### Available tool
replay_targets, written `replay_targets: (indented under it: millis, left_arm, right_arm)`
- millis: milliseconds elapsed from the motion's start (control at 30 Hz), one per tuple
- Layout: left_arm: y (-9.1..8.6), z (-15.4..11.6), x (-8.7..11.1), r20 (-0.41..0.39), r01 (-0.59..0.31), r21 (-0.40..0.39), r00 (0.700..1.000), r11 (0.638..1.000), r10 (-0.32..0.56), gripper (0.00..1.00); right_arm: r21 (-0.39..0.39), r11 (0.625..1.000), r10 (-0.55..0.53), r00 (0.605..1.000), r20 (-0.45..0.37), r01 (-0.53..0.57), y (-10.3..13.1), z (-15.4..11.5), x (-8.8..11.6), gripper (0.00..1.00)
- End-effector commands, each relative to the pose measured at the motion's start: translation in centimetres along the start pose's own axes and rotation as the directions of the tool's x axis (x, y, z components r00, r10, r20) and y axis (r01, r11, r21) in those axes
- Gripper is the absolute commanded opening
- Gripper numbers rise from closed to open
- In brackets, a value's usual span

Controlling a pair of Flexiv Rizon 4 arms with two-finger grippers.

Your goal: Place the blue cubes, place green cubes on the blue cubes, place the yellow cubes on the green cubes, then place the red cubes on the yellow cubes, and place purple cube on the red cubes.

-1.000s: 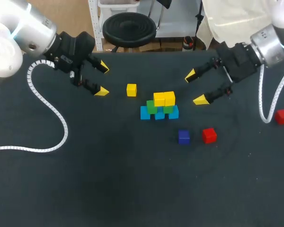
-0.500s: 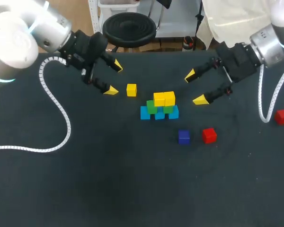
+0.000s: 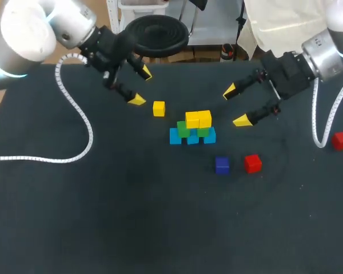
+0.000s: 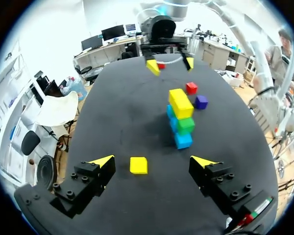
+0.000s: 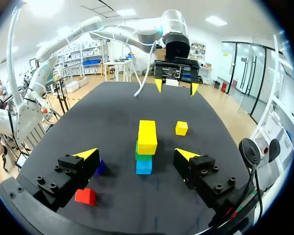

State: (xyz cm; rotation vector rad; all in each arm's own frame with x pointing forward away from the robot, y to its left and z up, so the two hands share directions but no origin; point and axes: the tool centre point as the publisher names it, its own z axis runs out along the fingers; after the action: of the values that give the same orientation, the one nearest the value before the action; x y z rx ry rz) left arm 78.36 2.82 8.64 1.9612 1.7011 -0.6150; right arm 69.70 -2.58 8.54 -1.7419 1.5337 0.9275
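The loose yellow cube should keep its bottom free, so my left gripper will next grab the cube's opposite sides.
A stack stands mid-table: blue cubes [image 3: 192,138] at the base, green cubes [image 3: 184,129] on them, two yellow cubes [image 3: 198,119] on top. A loose yellow cube [image 3: 159,108] lies just left of the stack. My left gripper [image 3: 141,87] hangs open beside and above it; in the left wrist view that yellow cube [image 4: 138,165] lies on the table between the open fingers of the left gripper [image 4: 152,161]. My right gripper [image 3: 235,106] is open to the right of the stack, holding nothing. A purple cube [image 3: 222,165] and a red cube [image 3: 252,163] lie in front of the stack.
A second red cube [image 3: 341,140] lies near the table's right edge, beside the right arm's white cable. The left arm's coiled cable [image 3: 74,148] trails across the left side of the dark table [image 3: 160,228].
My left arm has swung right and toward the back, bringing its open gripper close to the loose yellow cube. The right arm and all cubes have stayed put.
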Motion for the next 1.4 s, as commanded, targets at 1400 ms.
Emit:
replay_targets:
  millis: [1400]
  left_arm:
    - [4.4, 7.4, 5.9, -0.203, 0.140, 0.032, 0.970, 0.990, -0.131, 1.00]
  right_arm:
    - [0.000, 1.000, -0.001, 1.000, 0.001, 0.001, 0.0, 0.0, 0.0, 1.00]
